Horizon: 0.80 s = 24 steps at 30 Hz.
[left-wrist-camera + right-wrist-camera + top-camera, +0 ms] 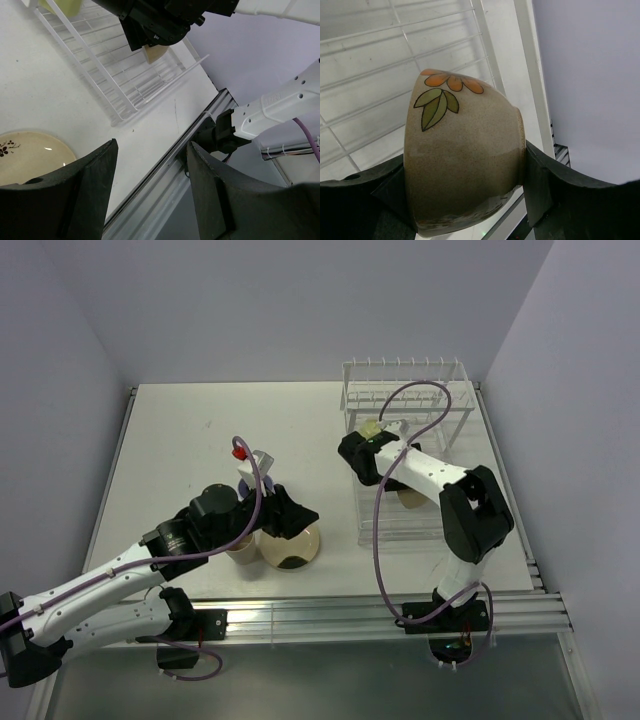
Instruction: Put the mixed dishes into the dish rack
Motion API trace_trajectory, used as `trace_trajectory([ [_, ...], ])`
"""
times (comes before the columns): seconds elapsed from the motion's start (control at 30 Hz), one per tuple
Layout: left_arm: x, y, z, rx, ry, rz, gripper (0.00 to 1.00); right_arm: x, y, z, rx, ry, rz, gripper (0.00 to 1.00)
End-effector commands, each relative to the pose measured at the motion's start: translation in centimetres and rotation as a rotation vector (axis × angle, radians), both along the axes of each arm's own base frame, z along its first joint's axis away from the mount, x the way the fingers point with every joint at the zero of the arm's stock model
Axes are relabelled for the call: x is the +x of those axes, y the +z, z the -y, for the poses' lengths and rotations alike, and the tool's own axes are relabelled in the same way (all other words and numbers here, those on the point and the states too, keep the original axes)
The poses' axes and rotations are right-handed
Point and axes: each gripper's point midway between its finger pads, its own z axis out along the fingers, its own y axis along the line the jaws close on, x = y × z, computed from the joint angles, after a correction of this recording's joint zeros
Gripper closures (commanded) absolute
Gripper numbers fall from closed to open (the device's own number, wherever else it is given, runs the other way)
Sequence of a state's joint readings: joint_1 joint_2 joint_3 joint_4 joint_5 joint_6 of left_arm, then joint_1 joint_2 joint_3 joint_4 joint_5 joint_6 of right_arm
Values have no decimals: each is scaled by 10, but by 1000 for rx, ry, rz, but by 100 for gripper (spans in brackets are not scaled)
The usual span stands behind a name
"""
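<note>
The tan bowl is above the flat grid base, so it would lie in the rack, and the robot's right gripper should open.
My right gripper is shut on the tan bowl, which has an orange flower and green leaves, and holds it on its side over the grid base of the white wire dish rack. The tan bowl also shows in the top view. The yellow-green mug sits in the rack near the prongs. My left gripper is open and empty well above the cream plate with its dark floral mark. A pale cup-like dish stands left of the plate, and the lavender tumbler is mostly hidden behind my left arm.
The rack stands at the table's right side, near the right wall. The aluminium rail runs along the near table edge. My right arm and its purple cable cross the rack's left side.
</note>
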<state>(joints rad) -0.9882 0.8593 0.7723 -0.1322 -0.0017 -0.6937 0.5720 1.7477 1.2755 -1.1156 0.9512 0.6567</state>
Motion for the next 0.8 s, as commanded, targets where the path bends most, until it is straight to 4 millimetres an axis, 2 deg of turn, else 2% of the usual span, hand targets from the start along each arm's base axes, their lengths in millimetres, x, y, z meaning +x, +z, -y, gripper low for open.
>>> trace_trajectory([
  [0.0, -1, 10, 3, -31, -16, 31, 36, 8, 6, 1, -42, -4, 68, 97],
  [0.23, -2, 7, 3, -26, -21, 24, 36, 9, -4, -7, -18, 11, 54, 86],
  [0.37, -2, 7, 2, -24, -18, 24, 36, 8, -5, -11, 4, 22, 62, 63],
  [0.53, -4, 5, 3, -24, -23, 17, 36, 8, -7, -15, 31, 39, 57, 44],
  [0.57, -4, 5, 3, -24, -23, 16, 36, 7, -8, -16, 34, 43, 54, 31],
  [0.63, -4, 6, 3, -28, -24, 16, 36, 7, -8, -16, 32, 42, 55, 26],
  [0.73, -4, 8, 3, -32, -26, 16, 36, 7, -8, -17, 42, 47, 54, 9],
  [0.77, -5, 7, 3, -29, -26, 14, 36, 7, -8, -18, 43, 49, 53, 7],
])
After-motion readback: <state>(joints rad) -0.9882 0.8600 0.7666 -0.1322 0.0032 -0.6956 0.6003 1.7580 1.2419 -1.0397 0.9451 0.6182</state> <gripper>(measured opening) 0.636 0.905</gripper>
